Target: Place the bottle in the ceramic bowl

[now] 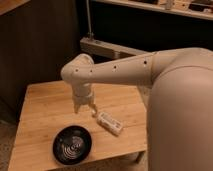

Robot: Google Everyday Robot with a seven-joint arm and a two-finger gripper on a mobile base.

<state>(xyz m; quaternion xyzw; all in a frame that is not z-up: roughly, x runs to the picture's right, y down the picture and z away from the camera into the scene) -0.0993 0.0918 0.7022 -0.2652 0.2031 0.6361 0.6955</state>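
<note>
The bottle needs to go in the ceramic bowl [72, 144], so my gripper should grab it by its body [110, 123] next.
The small whitish bottle [109, 123] lies on its side on the wooden table [45, 107], right of centre near the front. The black ceramic bowl [72, 144] with pale ring lines sits at the table's front, left of the bottle, and holds nothing. My gripper [85, 110] hangs from the white arm, pointing down over the table, just left of and behind the bottle's near end. Its fingers [76, 107] are spread and hold nothing. The bowl is a short way in front of the gripper.
The arm's large white body [180, 110] fills the right side and hides the table's right end. A dark wall [35, 45] and a metal shelf frame [107, 47] stand behind the table. The table's front edge runs just past the bowl.
</note>
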